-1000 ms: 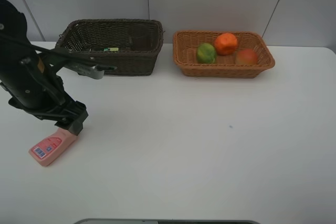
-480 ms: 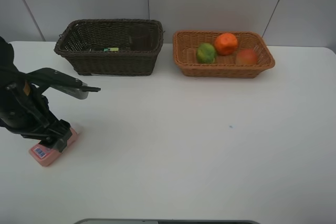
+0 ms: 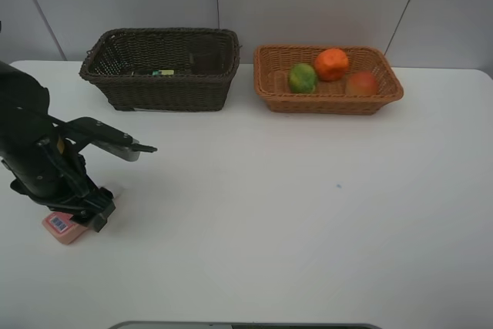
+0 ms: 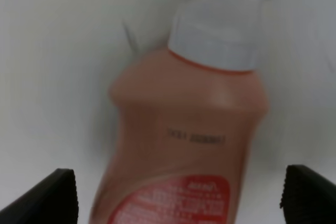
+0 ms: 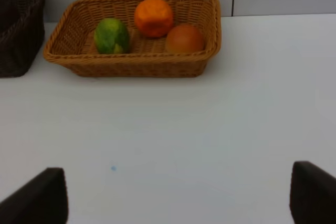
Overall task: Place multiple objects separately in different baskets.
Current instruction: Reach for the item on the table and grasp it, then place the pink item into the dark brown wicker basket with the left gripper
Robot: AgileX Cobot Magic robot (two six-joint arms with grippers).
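Note:
The body of the pink bottle below the white cap [image 3: 73,223] is the part my left gripper should grab next, so that it can place the bottle in a basket [image 3: 162,67].
A pink white-capped bottle [image 3: 62,227] lies flat on the white table at the near left. My left gripper [image 3: 86,212] hangs just over it, open. In the left wrist view the bottle [image 4: 189,114] fills the picture, and the left gripper [image 4: 178,195] has one dark fingertip on each side of it. The light tan basket [image 3: 327,102] holds an orange tangerine [image 3: 331,64], a green-yellow fruit [image 3: 303,78] and a red-orange fruit [image 3: 361,83]. The dark brown basket [image 3: 160,94] stands to its left. My right gripper [image 5: 173,198] is open over bare table, facing the tan basket [image 5: 131,61].
Something small with a green label [image 3: 162,72] lies inside the dark basket. Both baskets stand at the back of the table [image 3: 293,213], against a grey panelled wall. The right arm does not show in the high view.
My left arm has swung back from the dark basket, toward the near left, and come down over the pink bottle, now covering most of it. Both grippers stayed open.

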